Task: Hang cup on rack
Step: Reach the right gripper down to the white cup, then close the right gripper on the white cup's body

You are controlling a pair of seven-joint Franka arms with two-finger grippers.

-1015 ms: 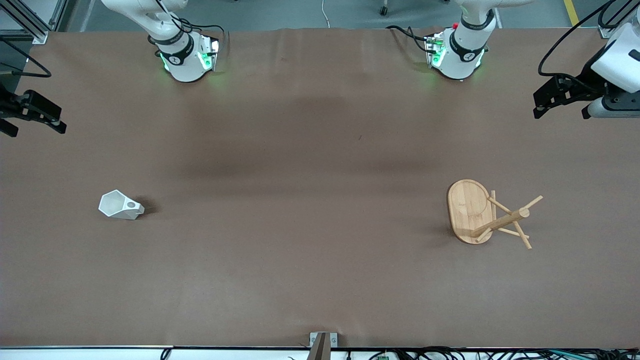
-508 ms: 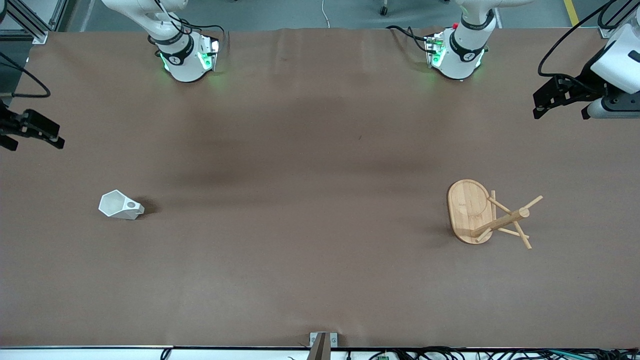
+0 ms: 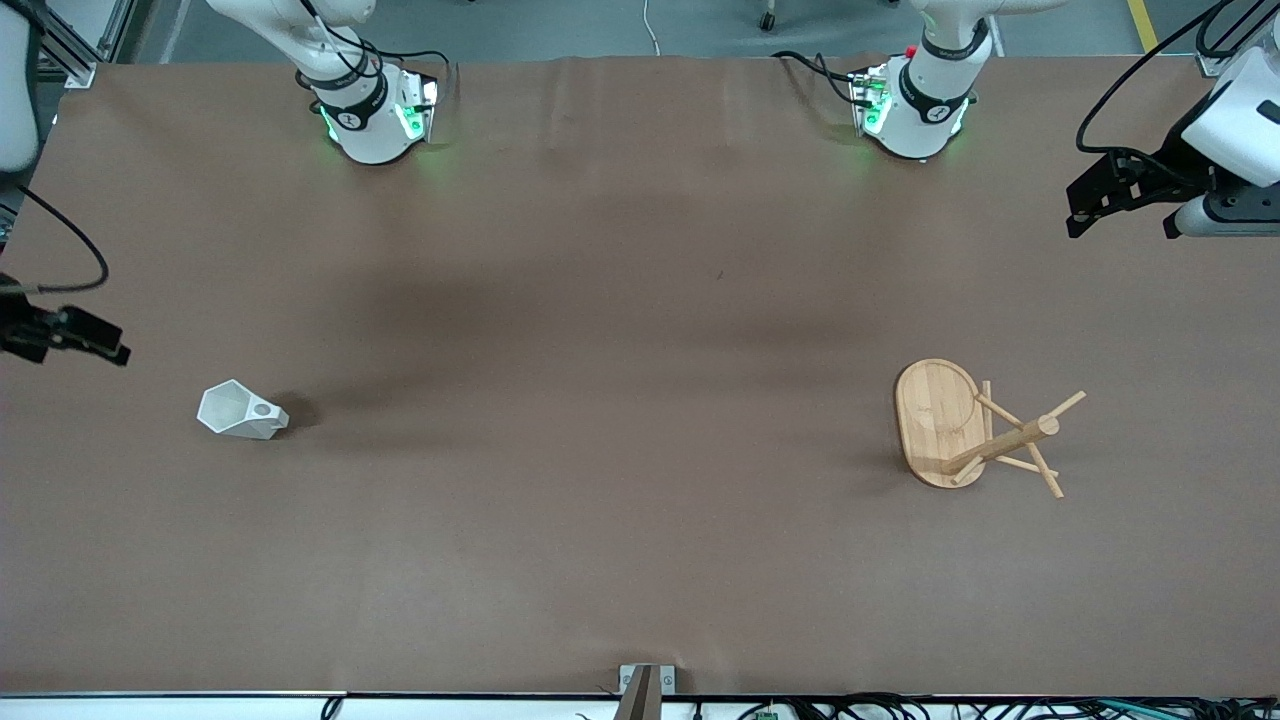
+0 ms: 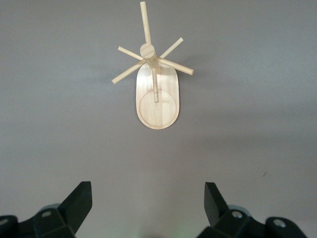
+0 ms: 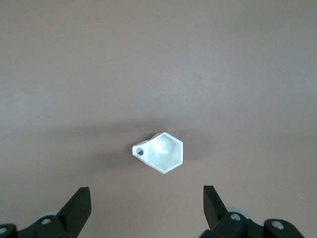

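Note:
My right gripper next grabs the cup's hexagonal body, leaving its pierced handle free to hang on the rack [image 3: 937, 420].
The white faceted cup [image 3: 240, 412] stands mouth up on the brown table near the right arm's end, its pierced handle [image 5: 140, 151] sticking out sideways. In the right wrist view the cup [image 5: 163, 152] lies ahead of my open, empty right gripper [image 5: 147, 198], apart from both fingers. That right gripper [image 3: 60, 335] hangs over the table's edge by the cup. The bamboo rack [image 3: 937, 420] stands upright toward the left arm's end, pegs spreading from its post [image 3: 1005, 443]. My left gripper [image 3: 1122, 225] hangs open and empty over that end, with the rack [image 4: 156, 96] well ahead of it [image 4: 148, 198].
Brown paper covers the whole table [image 3: 620, 450]. The two arm bases [image 3: 370, 120] [image 3: 915, 110] stand along the table's edge farthest from the front camera. A small metal bracket [image 3: 645, 685] sits at the nearest edge.
My right gripper has moved along the table's end toward the front camera, closer to the cup. The left arm, the cup and the rack have not moved.

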